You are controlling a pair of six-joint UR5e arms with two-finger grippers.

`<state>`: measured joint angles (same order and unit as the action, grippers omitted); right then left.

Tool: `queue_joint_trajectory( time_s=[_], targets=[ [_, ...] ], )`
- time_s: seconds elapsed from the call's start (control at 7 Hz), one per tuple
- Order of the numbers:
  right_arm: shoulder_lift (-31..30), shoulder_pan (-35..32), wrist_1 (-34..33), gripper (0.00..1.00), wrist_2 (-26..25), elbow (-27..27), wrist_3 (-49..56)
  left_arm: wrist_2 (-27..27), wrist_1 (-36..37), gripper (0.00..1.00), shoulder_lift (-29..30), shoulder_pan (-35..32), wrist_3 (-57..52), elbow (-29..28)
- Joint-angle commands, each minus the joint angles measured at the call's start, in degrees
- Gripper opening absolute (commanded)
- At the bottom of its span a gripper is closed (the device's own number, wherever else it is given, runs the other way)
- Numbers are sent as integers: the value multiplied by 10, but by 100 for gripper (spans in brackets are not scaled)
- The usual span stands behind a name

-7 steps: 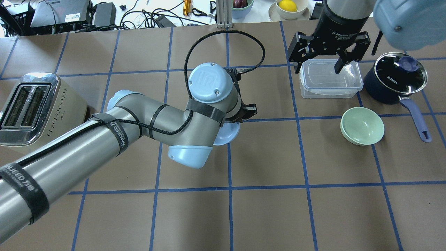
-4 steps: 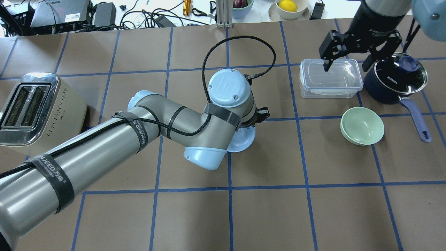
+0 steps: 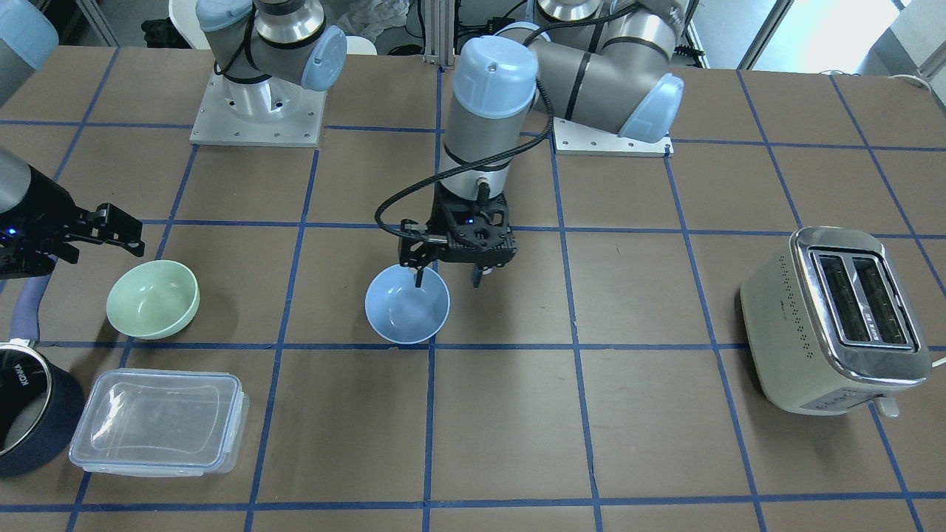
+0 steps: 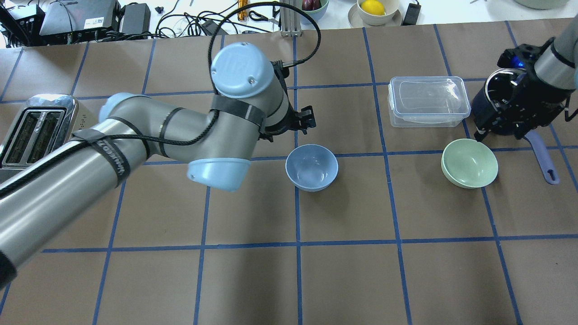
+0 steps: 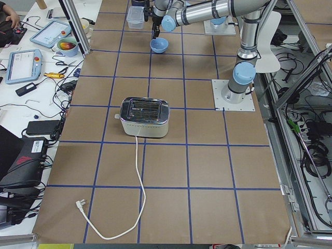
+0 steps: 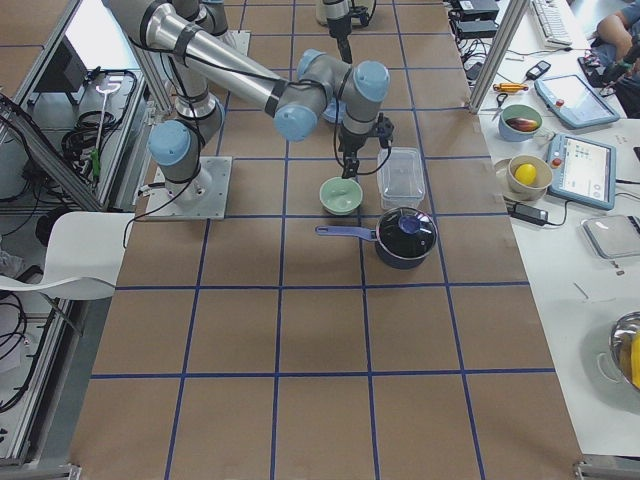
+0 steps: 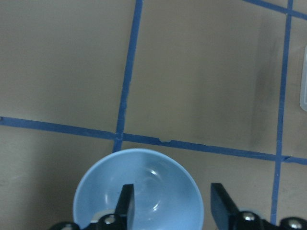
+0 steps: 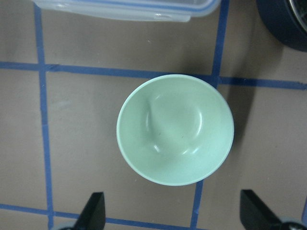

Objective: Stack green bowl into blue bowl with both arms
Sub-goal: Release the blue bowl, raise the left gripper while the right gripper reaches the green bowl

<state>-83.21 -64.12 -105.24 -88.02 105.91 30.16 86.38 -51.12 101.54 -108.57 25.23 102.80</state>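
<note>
I need to grab the green bowl by its thin rim (image 3: 128, 270) with my right gripper next, because the bowl's round opening is wider than my open fingers.
The blue bowl (image 4: 311, 167) stands upright near the table's middle, also in the front view (image 3: 407, 304). My left gripper (image 3: 448, 279) is open just above its rim on the toaster's side. In the left wrist view one finger (image 7: 127, 206) is over the inside of the blue bowl (image 7: 138, 189) and the other is outside the rim. The green bowl (image 4: 469, 162) stands upright to the right, empty. My right gripper (image 8: 176, 215) is wide open above the green bowl (image 8: 175, 129) and not touching it. It shows in the overhead view (image 4: 505, 124) over the saucepan.
A clear lidded container (image 4: 429, 101) lies just beyond the green bowl. A navy saucepan (image 3: 29, 414) stands to the green bowl's right, its handle (image 4: 544, 160) pointing toward the robot. A toaster (image 4: 40, 135) stands at the left edge. Cables and fruit bowls (image 4: 374, 9) lie past the far edge.
The left gripper moved the blue bowl to the right, then drew back off it, open. The right gripper moved from over the clear container to beside the green bowl.
</note>
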Motion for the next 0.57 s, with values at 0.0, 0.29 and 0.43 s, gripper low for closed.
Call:
queue_joint_trajectory(
  time_s=[0.0,0.29,0.43],
  targets=[
    [42,36,-172,100,-2,94,37,-1,-162,100,-96,89,-137,-8],
    [70,37,-209,85,-3,103,46,5,-280,100,-150,179,-319,-15],
    [75,37,-210,60,-3,104,48,26,-293,100,-165,203,-365,-16]
  ],
)
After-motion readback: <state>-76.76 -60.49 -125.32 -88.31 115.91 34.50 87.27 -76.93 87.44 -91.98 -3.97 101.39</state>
